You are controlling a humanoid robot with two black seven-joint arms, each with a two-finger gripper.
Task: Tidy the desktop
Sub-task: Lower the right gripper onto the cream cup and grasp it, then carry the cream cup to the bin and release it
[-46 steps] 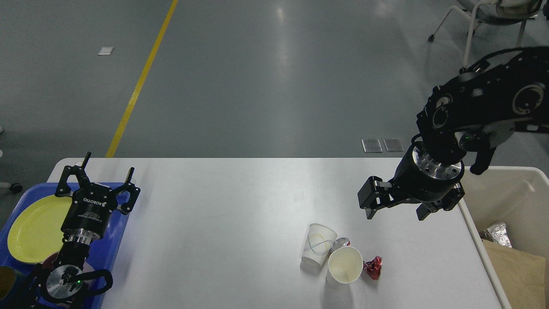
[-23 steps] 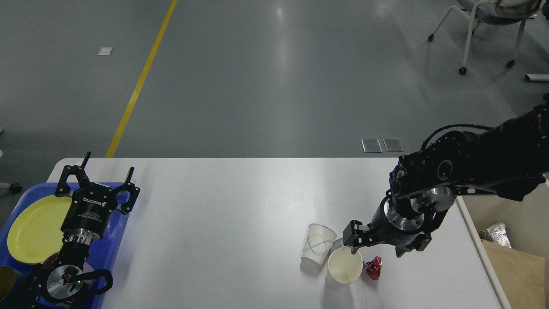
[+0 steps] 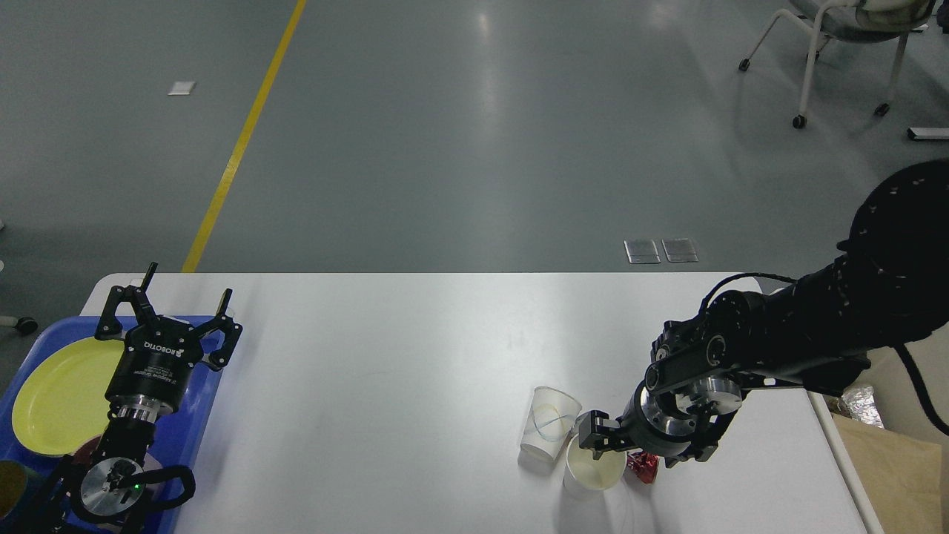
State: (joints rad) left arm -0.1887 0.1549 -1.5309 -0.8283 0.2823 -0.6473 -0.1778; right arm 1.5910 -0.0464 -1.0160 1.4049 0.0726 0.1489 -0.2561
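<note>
Next, my right gripper takes hold of the open cream cup by its rim (image 3: 574, 452) to tidy the desktop into the beige bin.
The white desktop (image 3: 385, 371) carries a small cluster near its front right. An open white paper cup (image 3: 591, 472) stands there, with a second cup with a swirl print (image 3: 547, 423) just left of it. A crumpled red foil wrapper (image 3: 643, 466) lies against the open cup's right side. My right gripper (image 3: 632, 448) is low over this cluster and open; one finger (image 3: 591, 433) sits at the open cup's far rim and the other is beyond the red wrapper. My left gripper (image 3: 174, 310) is open and empty above the tray's far edge at the left.
A blue tray (image 3: 194, 415) with a yellow plate (image 3: 55, 397) sits at the desktop's left end under my left arm. A beige bin (image 3: 838, 445) stands off the right edge, holding brown paper (image 3: 897, 467) and crumpled silver foil (image 3: 860, 404). A wheeled chair (image 3: 823, 44) stands far right.
My right arm has swung down and to the left from above the bin side, bringing the open gripper onto the cups and wrapper. The left arm has not moved.
</note>
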